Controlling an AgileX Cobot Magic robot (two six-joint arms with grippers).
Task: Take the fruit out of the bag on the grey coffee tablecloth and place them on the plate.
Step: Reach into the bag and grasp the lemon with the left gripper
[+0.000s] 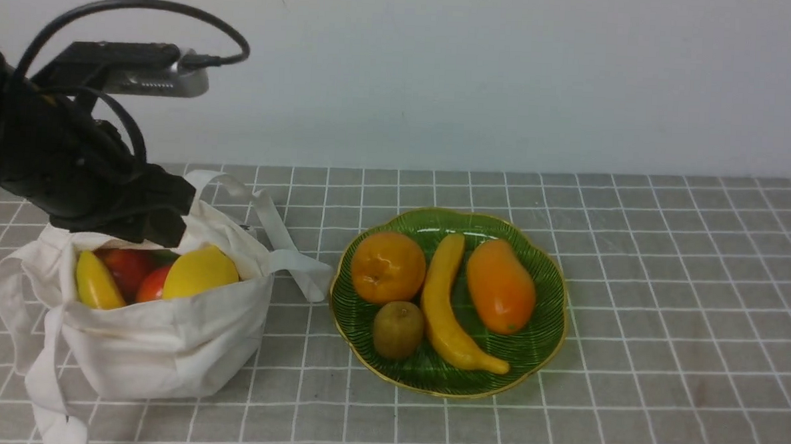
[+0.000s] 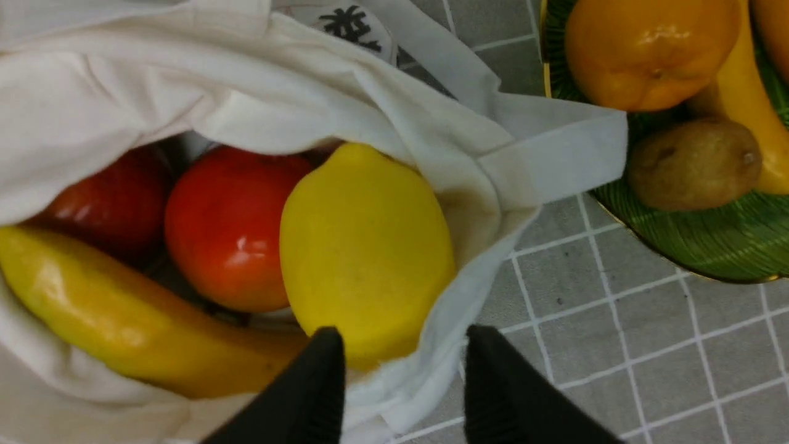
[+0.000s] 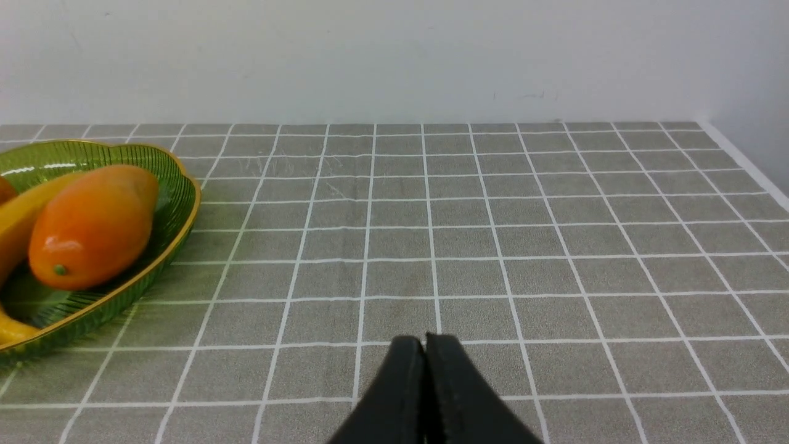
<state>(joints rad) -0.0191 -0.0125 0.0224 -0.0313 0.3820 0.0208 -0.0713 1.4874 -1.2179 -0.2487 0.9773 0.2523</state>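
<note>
Next, my left gripper grabs the yellow lemon by its exposed upper half (image 1: 206, 263), since the red fruit (image 1: 153, 284) and the bag's side press close around the lemon.
The off-white cloth bag (image 1: 163, 335) stands open at the left on the grey grid tablecloth (image 1: 666, 294). In it lie a yellow lemon (image 1: 200, 271), two round red fruits (image 1: 126, 267), and a long yellow one (image 1: 96, 282). My left gripper (image 1: 161, 228) hovers over the bag's mouth. In the left wrist view it (image 2: 404, 351) is open, one finger (image 2: 320, 382) over the lemon (image 2: 363, 246), the other outside the bag's wall (image 2: 481, 203). The green plate (image 1: 544, 335) sits to the bag's right. My right gripper (image 3: 425, 340) is shut and empty, low over the cloth.
On the plate lie an orange (image 1: 388, 267), a yellow banana (image 1: 445, 304), a brown kiwi (image 1: 398, 329) and an orange mango-like fruit (image 1: 499, 285). The bag's strap (image 1: 287, 250) lies between bag and plate. A white wall stands behind the table.
</note>
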